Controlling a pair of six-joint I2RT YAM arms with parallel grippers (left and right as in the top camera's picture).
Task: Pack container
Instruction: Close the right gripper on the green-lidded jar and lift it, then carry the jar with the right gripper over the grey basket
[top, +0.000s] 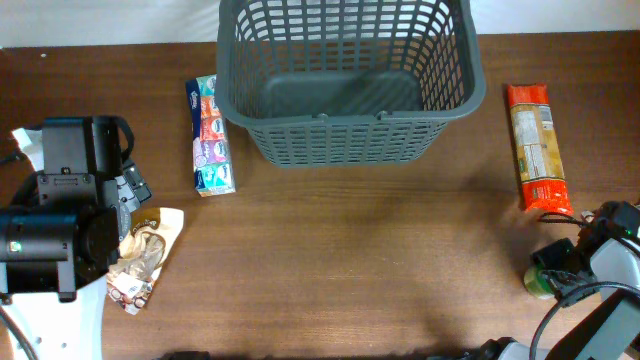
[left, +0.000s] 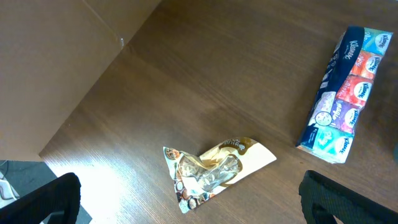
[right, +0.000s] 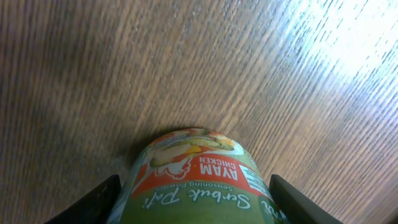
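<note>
My right gripper will raise the jar off the table if I lift it now, because its fingers are pressing both sides of the green seasoning jar (top: 539, 283) (right: 199, 180).
The dark grey basket (top: 345, 140) stands empty at the back centre. My right gripper (top: 562, 266) is at the front right, and in the right wrist view (right: 196, 205) its fingers press both sides of a green seasoning jar (right: 199, 180), which rests on the table and also shows overhead (top: 540, 284). My left gripper (left: 199, 208) is open and empty, hovering over a crumpled snack packet (left: 214, 168), which also shows overhead (top: 145, 258) at the left.
A multicoloured tissue pack (top: 211, 134) lies just left of the basket and also shows in the left wrist view (left: 345, 93). A long orange packet (top: 537, 148) lies right of the basket. The left arm's body (top: 60, 210) fills the left edge.
</note>
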